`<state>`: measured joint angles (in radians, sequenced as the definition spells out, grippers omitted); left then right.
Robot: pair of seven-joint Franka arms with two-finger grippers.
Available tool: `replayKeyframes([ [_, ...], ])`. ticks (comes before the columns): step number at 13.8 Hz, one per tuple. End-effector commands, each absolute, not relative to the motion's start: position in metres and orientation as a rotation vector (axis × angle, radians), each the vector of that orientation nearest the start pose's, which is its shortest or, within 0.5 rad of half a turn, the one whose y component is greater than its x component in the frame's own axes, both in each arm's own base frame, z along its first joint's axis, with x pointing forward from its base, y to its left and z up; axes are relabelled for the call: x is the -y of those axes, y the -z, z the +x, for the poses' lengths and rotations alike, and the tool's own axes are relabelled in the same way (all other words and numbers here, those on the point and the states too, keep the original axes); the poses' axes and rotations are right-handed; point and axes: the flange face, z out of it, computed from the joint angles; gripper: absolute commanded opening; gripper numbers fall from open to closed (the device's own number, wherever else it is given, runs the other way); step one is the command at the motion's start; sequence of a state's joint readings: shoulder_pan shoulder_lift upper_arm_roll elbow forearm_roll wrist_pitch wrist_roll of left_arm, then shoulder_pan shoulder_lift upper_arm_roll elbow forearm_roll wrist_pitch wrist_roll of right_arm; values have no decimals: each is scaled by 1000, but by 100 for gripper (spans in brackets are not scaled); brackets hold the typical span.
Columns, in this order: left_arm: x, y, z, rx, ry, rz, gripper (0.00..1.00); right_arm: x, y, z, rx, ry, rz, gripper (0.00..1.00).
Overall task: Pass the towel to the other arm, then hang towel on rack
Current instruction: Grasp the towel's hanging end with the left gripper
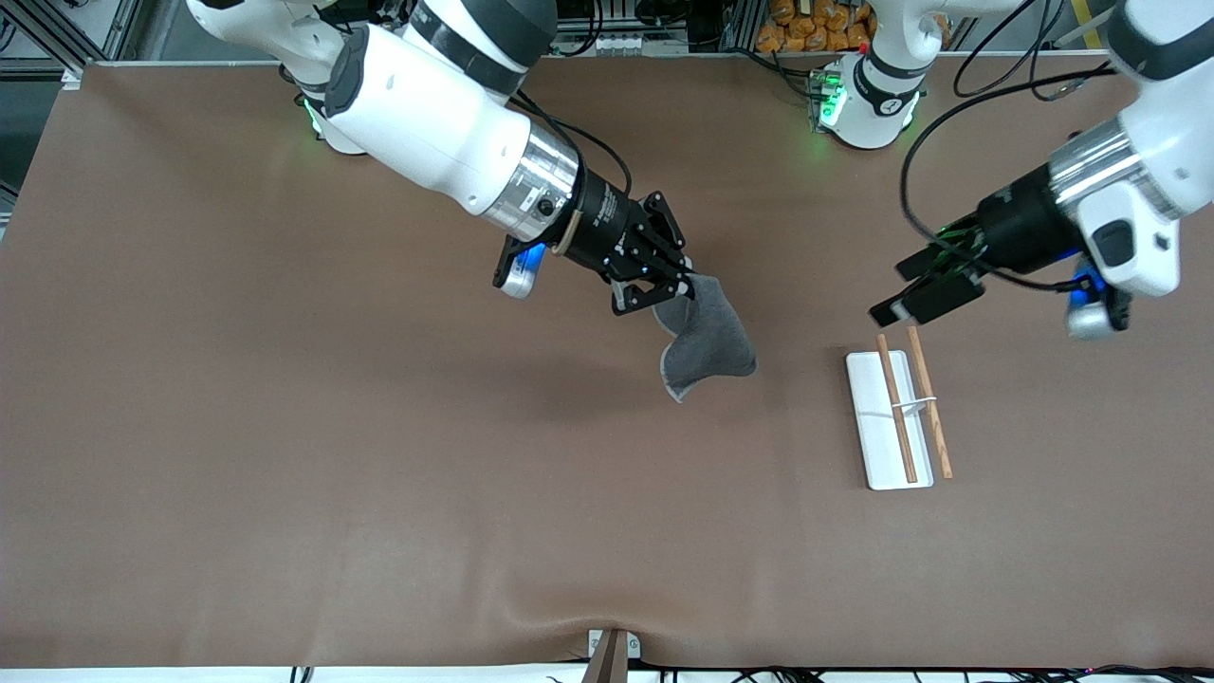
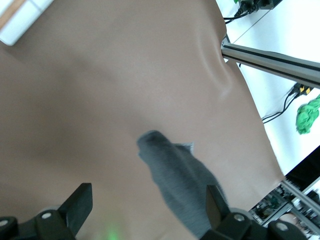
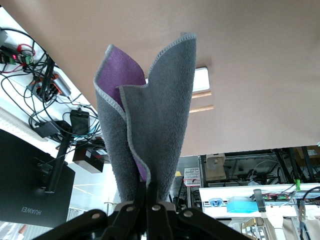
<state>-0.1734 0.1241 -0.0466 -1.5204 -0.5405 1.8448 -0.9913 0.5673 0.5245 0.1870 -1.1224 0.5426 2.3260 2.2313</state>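
My left gripper is going to grab the towel by its loose hanging end [image 1: 713, 357] next, to hang it on the rack [image 1: 877, 446].
The dark grey towel [image 1: 707, 341] hangs in the air over the middle of the table, and my right gripper [image 1: 688, 285] is shut on its upper edge. In the right wrist view the towel [image 3: 150, 125] shows its purple underside above the closed right gripper [image 3: 152, 192]. My left gripper [image 1: 892, 289], on the other arm, hovers open over the table beside the rack's end nearest the robots' bases, apart from the towel. The left wrist view shows the towel [image 2: 180, 180] past the left gripper [image 2: 148, 194], with nothing between its fingers. The rack [image 1: 877, 446] is a white base with two wooden rods.
The rack [image 2: 20, 20] stands toward the left arm's end of the table, nearer the front camera than the left gripper; it also shows past the towel as a white base [image 3: 200, 80]. A metal clamp [image 1: 612, 650] sits at the table's near edge.
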Motion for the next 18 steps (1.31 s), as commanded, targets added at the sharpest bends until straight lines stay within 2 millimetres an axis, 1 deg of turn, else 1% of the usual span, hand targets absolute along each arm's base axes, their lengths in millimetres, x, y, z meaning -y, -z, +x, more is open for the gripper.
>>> replayKeyframes([
  [1,199,-598,611,-1164,219,2261,100,-501,-606,562,-1816,-698,-1457,0],
  [3,216,-575,621,-1202,245,2222,100,-500,-606,563,-1817,-697,-1456,0],
  [5,223,-550,627,-1220,282,2238,100,-500,-607,563,-1816,-694,-1456,0],
  [6,226,-544,625,-1227,300,2244,100,-500,-606,563,-1818,-696,-1455,0],
  [8,227,-522,624,-1247,349,2264,100,-500,-607,563,-1816,-695,-1457,0],
  [9,231,-511,622,-1252,371,2274,100,-500,-606,563,-1816,-695,-1455,0],
  [10,239,-500,619,-1246,395,2292,100,-500,-606,563,-1817,-695,-1456,0],
  [11,244,-494,616,-1242,407,2307,100,-500,-606,563,-1817,-696,-1458,0],
  [13,245,-480,611,-1249,448,2330,100,-501,-607,562,-1816,-697,-1457,0],
  [14,246,-479,611,-1251,455,2331,100,-499,-606,563,-1818,-694,-1457,0],
  [15,247,-473,611,-1256,467,2335,100,-500,-607,563,-1816,-695,-1457,0],
  [18,247,-467,614,-1259,473,2337,100,-499,-606,563,-1817,-694,-1456,0],
])
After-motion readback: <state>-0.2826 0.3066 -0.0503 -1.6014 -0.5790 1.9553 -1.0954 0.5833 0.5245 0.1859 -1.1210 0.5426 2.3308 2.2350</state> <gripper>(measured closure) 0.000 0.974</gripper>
